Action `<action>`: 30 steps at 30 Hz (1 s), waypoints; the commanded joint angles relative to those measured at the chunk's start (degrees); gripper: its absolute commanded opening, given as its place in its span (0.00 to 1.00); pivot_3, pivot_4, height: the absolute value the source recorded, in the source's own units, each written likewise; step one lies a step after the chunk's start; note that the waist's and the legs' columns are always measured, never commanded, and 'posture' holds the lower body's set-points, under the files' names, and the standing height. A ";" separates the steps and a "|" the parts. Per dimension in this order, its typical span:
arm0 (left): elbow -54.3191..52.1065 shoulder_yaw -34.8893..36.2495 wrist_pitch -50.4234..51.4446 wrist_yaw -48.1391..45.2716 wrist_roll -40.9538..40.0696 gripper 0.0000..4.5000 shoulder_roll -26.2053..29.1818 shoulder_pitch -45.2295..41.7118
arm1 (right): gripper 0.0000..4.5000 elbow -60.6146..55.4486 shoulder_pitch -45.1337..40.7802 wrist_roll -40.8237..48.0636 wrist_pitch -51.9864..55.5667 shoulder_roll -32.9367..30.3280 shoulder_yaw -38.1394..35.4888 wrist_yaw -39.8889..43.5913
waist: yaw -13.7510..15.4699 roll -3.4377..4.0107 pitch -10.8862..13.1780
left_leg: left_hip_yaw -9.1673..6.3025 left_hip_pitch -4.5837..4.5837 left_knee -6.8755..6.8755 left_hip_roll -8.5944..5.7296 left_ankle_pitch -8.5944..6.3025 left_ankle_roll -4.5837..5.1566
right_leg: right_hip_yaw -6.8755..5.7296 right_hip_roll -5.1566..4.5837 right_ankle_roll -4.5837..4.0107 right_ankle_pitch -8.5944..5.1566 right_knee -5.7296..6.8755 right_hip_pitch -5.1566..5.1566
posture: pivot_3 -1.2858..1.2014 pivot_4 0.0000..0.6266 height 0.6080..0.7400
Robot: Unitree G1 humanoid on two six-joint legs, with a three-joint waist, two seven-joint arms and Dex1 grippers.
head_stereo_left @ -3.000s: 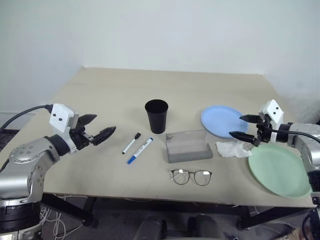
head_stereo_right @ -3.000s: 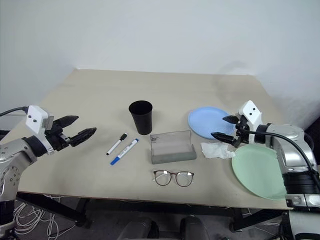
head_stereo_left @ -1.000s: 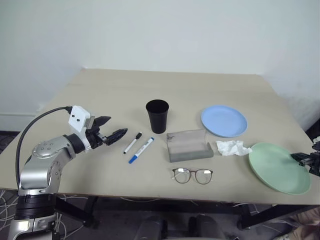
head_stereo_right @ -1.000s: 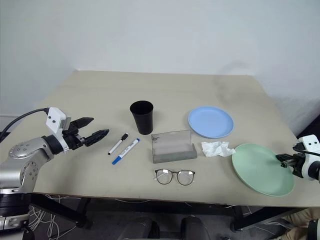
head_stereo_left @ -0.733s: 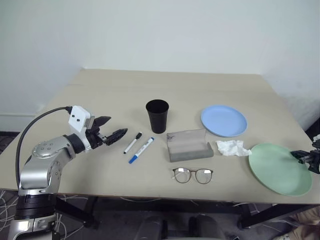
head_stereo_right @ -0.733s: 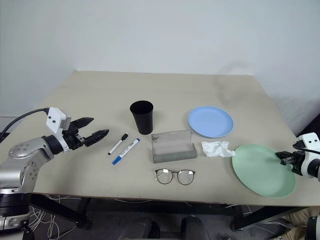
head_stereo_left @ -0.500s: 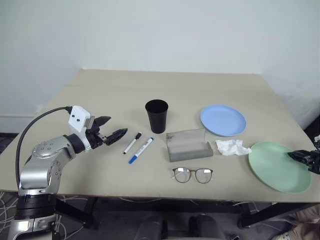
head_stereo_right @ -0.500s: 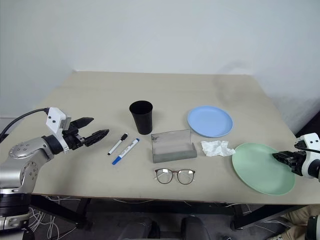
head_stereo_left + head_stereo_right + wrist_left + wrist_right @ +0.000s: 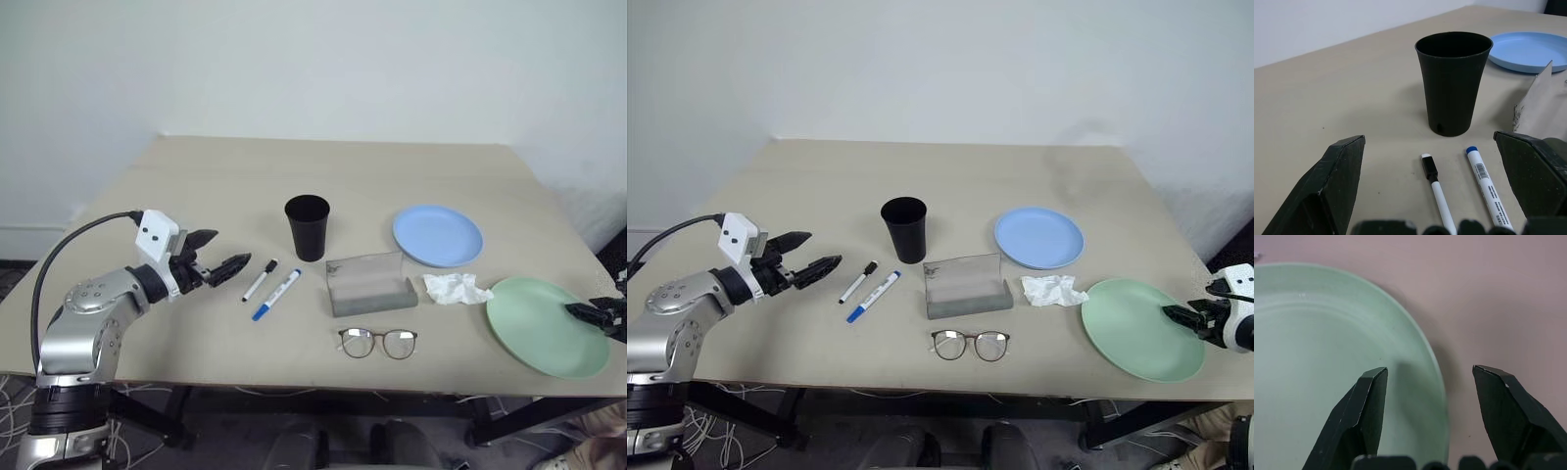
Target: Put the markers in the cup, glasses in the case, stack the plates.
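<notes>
Next, my right gripper grabs the mint green plate by its raised rim (image 9: 1431,377) to stack the plates.
Two markers lie side by side left of centre, one with a black cap (image 9: 259,280) and one with a blue cap (image 9: 275,294). The black cup (image 9: 308,227) stands upright just behind them. My left gripper (image 9: 233,248) hovers open to the left of the markers, pointing at them, holding nothing. The glasses (image 9: 377,344) lie unfolded near the front edge, in front of the grey case (image 9: 370,286), whose lid stands open. The light blue plate (image 9: 437,236) lies behind the mint green plate (image 9: 544,326). My right gripper (image 9: 1430,369) is open astride the green plate's right rim.
A crumpled white tissue (image 9: 456,288) lies between the two plates, right of the case. The green plate sits close to the table's (image 9: 196,186) front right corner. A white wall rises behind the table.
My right gripper, already at the green plate's right side a second ago, is still at the plate's rim, open. The left arm has shifted a little to the right, towards the markers.
</notes>
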 commanded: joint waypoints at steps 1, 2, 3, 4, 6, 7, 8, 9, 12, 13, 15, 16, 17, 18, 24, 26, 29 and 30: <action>-2.44 1.92 -0.20 0.45 -0.86 1.00 0.11 -0.02 | 0.54 1.27 -2.26 -0.61 -1.30 -2.08 -0.30 -0.30 | -0.01 0.01 0.00 | 0.02 0.00 0.00 0.00 0.00 0.00 | 0.01 0.00 0.00 0.00 0.00 -0.01 | 0.52 0.00 0.99; -2.45 1.92 -0.23 0.50 -0.88 1.00 0.10 0.07 | 0.47 1.70 -2.47 -0.76 -1.44 -2.11 -0.25 -0.32 | -0.01 0.01 0.00 | 0.04 0.00 0.00 0.00 0.00 0.00 | 0.02 0.00 0.00 0.00 0.00 -0.01 | 0.52 0.00 0.99; -2.48 1.91 -0.25 0.55 -0.89 1.00 0.07 0.17 | 0.39 2.01 -2.69 -0.90 -1.51 -2.11 -0.20 -0.34 | -0.01 0.00 0.00 | 0.04 0.01 0.00 0.00 0.00 0.01 | 0.02 0.00 0.00 0.00 0.00 -0.01 | 0.52 0.00 0.99; -2.58 1.92 -0.24 0.60 -0.92 1.00 0.05 0.26 | 0.32 2.29 -2.88 -1.00 -1.55 -2.14 -0.16 -0.31 | -0.01 0.00 0.00 | 0.05 0.01 0.00 0.00 0.01 0.01 | 0.02 0.01 0.00 0.00 0.00 0.00 | 0.52 0.00 0.99; -2.63 1.89 -0.22 0.67 -0.94 1.00 0.02 0.33 | 0.16 2.68 -3.13 -1.12 -1.71 -2.19 -0.07 -0.31 | -0.01 0.00 0.00 | 0.05 0.01 0.00 0.00 0.01 0.01 | 0.03 0.02 0.00 0.00 0.00 -0.01 | 0.52 0.00 0.99; -2.60 1.86 -0.24 0.71 -0.95 1.00 0.03 0.34 | 0.07 2.84 -3.19 -1.18 -1.81 -2.25 -0.03 -0.37 | -0.01 0.00 0.00 | 0.06 0.01 0.00 0.00 0.01 0.01 | 0.03 0.02 0.00 0.00 0.00 0.00 | 0.52 0.00 0.99; -2.63 1.84 -0.24 0.78 -0.98 1.00 0.02 0.40 | 0.00 2.99 -3.23 -1.24 -1.88 -2.31 -0.02 -0.49 | -0.04 -0.03 -0.01 | 0.06 0.01 0.00 0.00 0.01 0.01 | 0.03 0.02 0.00 0.00 0.00 0.00 | 0.52 0.00 0.99; -2.61 1.78 -0.25 0.82 -1.01 1.00 0.01 0.40 | 0.00 3.10 -3.36 -1.29 -1.88 -2.37 -0.01 -0.58 | -0.18 -0.06 -0.02 | 0.06 0.04 0.01 0.00 0.00 0.02 | 0.03 0.03 0.00 0.00 -0.01 0.03 | 0.52 0.00 0.99; -2.49 1.61 -0.31 0.86 -1.05 1.00 0.02 0.32 | 0.00 3.48 -3.68 -1.31 -1.98 -2.47 -0.08 -0.69 | -0.30 -0.05 -0.02 | 0.13 0.04 0.03 0.00 0.06 0.12 | 0.03 0.00 0.01 0.00 -0.06 0.05 | 0.52 0.00 0.99; -2.42 1.57 -0.34 0.86 -1.04 1.00 0.02 0.27 | 0.00 3.62 -3.77 -1.22 -1.98 -2.52 -0.19 -0.68 | -0.31 -0.05 -0.02 | 0.16 0.04 0.04 0.00 0.07 0.13 | 0.04 -0.02 0.01 0.00 -0.07 0.05 | 0.52 0.00 0.99; -2.28 1.50 -0.41 0.82 -0.99 1.00 0.04 0.17 | 0.00 3.50 -3.96 -1.06 -1.71 -2.58 -0.25 -0.48 | -0.33 -0.05 -0.02 | 0.21 0.04 0.04 0.00 0.07 0.14 | 0.10 -0.04 0.01 0.00 -0.07 0.05 | 0.52 0.00 0.99; -2.27 1.47 -0.42 0.80 -0.97 1.00 0.04 0.15 | 0.00 3.40 -4.02 -0.98 -1.59 -2.61 -0.27 -0.29 | -0.33 -0.05 -0.02 | 0.21 0.04 0.04 0.00 0.08 0.14 | 0.14 -0.04 0.01 0.00 -0.07 0.04 | 0.52 0.00 0.99; -2.27 1.45 -0.43 0.78 -0.96 1.00 0.05 0.15 | 0.00 3.40 -4.14 -0.82 -1.34 -2.63 -0.36 -0.14 | -0.33 -0.05 -0.02 | 0.22 0.04 0.04 0.00 0.08 0.14 | 0.16 -0.04 0.01 0.01 -0.07 0.04 | 0.52 0.00 0.99; -2.25 1.42 -0.44 0.76 -0.95 1.00 0.06 0.10 | 0.00 3.71 -4.38 -0.65 -1.05 -2.73 -0.55 -0.16 | -0.33 -0.05 -0.02 | 0.22 0.04 0.04 0.00 0.08 0.14 | 0.18 -0.04 0.02 0.01 -0.07 0.04 | 0.52 0.00 0.99; -2.16 1.25 -0.62 0.80 -0.73 1.00 0.03 0.06 | 0.00 4.97 -6.03 1.59 0.80 -4.05 -2.85 1.87 | -0.33 -0.01 -0.01 | 0.22 0.02 0.03 0.00 0.07 0.14 | 0.22 -0.04 0.07 0.05 -0.07 -0.01 | 0.52 0.00 0.99; -2.17 1.24 -0.66 0.82 -0.67 1.00 0.04 0.07 | 0.00 5.52 -6.76 2.27 1.25 -4.65 -3.82 1.50 | -0.32 0.01 -0.01 | 0.25 0.01 0.02 0.00 0.06 0.16 | 0.24 -0.04 0.09 0.07 -0.07 -0.04 | 0.52 0.00 0.99; -2.10 1.20 -0.73 0.82 -0.56 1.00 0.09 0.05 | 0.00 6.88 -8.79 4.17 3.05 -5.73 -6.53 0.30 | -0.32 0.02 -0.01 | 0.25 0.00 0.01 0.00 0.05 0.16 | 0.25 -0.04 0.10 0.08 -0.07 -0.05 | 0.52 0.00 0.99; -2.00 1.07 -0.78 0.82 -0.37 1.00 0.17 0.00 | 0.00 7.38 -9.66 4.95 4.02 -5.98 -7.58 -0.24 | -0.32 0.02 0.00 | 0.24 0.00 0.01 0.00 0.05 0.16 | 0.25 -0.04 0.10 0.08 -0.07 -0.05 | 0.52 0.00 0.99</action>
